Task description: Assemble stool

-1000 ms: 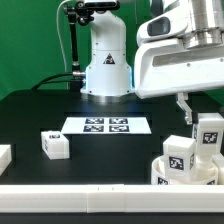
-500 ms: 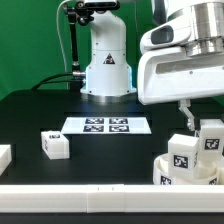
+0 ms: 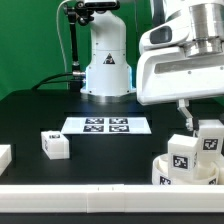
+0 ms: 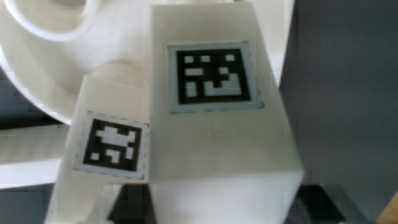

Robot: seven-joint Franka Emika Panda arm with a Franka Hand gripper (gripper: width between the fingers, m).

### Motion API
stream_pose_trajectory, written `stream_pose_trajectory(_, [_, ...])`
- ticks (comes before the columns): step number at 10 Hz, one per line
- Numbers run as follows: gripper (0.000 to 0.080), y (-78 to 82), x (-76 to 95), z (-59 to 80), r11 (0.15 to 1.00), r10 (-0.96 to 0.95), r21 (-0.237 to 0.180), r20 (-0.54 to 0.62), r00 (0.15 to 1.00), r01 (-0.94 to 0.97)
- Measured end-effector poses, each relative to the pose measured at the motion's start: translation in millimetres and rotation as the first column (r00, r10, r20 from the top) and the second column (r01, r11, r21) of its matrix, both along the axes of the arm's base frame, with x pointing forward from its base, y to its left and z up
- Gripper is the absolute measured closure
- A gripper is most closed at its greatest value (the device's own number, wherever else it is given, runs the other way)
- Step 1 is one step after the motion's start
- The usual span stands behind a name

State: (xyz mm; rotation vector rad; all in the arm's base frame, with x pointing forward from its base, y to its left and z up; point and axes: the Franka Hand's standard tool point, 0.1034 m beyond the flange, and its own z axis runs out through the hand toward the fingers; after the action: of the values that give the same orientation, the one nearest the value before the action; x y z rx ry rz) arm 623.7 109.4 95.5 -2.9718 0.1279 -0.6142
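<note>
My gripper opens now, since the tagged leg's base sits inside the round seat's rim beside its neighbour. The leg would stand.
The white round seat (image 3: 163,173) sits at the exterior view's lower right. A white tagged leg (image 3: 181,156) stands in it. My gripper (image 3: 203,122) is above the seat, shut on a second tagged leg (image 3: 212,138), held beside the first one. In the wrist view the held leg (image 4: 222,100) fills the middle, with my dark fingers (image 4: 135,205) on both sides of it. The other leg (image 4: 111,142) lies next to it, and the seat's curved rim (image 4: 63,45) is behind. A third leg (image 3: 55,144) lies loose on the table at the left.
The marker board (image 3: 106,126) lies at mid-table in front of the robot base (image 3: 107,70). Another white part (image 3: 4,156) shows at the left edge. A plain white bar (image 3: 80,194) runs along the front of the table.
My gripper has moved a little to the exterior view's right and down with the leg in it. In the last half second it has hardly moved.
</note>
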Motion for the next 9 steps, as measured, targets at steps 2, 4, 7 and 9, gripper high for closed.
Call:
stream_pose_trajectory(2, [0.0462,-0.1,0.0,-0.1,1.0,0.0,0.0,0.0,1.0,0.0])
stream_pose_trajectory(4, [0.0197,0.0,0.5,1.4,1.0,0.0,0.001,0.001,1.0,0.0])
stream_pose_trajectory(7, [0.0152,-1.2,1.9,4.9,1.0,-0.003,0.002,0.006,1.0,0.003])
stream_pose_trajectory(9, [0.0151,-8.3,4.5,26.0,1.0,-0.004,0.02,-0.029,1.0,0.005])
